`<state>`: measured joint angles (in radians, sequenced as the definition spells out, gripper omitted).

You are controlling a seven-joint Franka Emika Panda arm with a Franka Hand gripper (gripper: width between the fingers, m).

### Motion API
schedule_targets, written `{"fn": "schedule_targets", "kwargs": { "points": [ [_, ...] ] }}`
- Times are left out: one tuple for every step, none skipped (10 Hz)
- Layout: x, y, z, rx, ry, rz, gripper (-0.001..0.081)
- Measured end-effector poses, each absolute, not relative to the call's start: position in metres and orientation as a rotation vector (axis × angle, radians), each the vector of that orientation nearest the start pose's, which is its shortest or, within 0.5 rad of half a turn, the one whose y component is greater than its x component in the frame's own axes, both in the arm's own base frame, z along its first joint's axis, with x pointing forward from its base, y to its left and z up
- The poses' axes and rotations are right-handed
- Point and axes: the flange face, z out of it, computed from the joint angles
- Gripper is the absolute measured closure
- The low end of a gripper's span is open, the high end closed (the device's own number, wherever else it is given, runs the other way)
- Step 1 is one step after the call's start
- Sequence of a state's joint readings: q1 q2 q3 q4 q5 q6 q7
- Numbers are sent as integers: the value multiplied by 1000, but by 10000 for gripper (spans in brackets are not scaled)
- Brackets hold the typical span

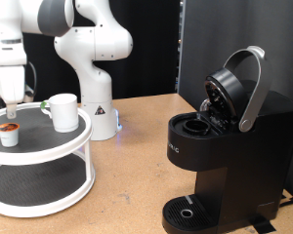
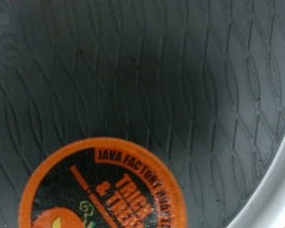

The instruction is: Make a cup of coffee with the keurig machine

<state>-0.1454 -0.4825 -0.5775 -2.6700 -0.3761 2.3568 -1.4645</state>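
Observation:
My gripper's fingers are still above the orange-brown lid, so it is too early to close. My gripper comes down, then closes on the pod's white sides.
The cup (image 1: 63,110), a white mug, stands on the top tier of a round white stand (image 1: 49,156) at the exterior view's left. Beside it sits a small white pod (image 1: 8,133) with an orange-brown top. My gripper (image 1: 11,109) hangs straight above this pod, its fingertips just over it. In the wrist view the pod's orange printed lid (image 2: 100,190) fills the lower part, lying on the dark ribbed mat (image 2: 161,76); no fingers show there. The keurig machine (image 1: 220,146) stands at the exterior view's right with its lid (image 1: 234,88) raised and the pod chamber (image 1: 193,125) exposed.
The stand has a lower tier (image 1: 34,183) with a grey mat. The arm's white base (image 1: 98,107) stands behind the stand. The machine's round drip tray (image 1: 190,211) sits low at the front. The stand's white rim (image 2: 271,190) curves past the pod.

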Motion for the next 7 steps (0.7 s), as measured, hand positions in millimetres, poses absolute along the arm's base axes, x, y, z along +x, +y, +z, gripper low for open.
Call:
{"fn": "schedule_targets", "kwargs": {
  "points": [
    [300, -260, 369, -2850, -1618, -63, 3],
    [299, -261, 362, -2858, -1616, -63, 3],
    [300, -261, 355, -2863, -1615, -63, 3],
    [300, -262, 350, -2869, -1613, -63, 3],
    [301, -262, 345, -2876, -1606, -62, 3],
    [302, -263, 341, -2878, -1597, -59, 3],
    [302, -263, 337, -2878, -1589, -57, 3]
  ]
}}
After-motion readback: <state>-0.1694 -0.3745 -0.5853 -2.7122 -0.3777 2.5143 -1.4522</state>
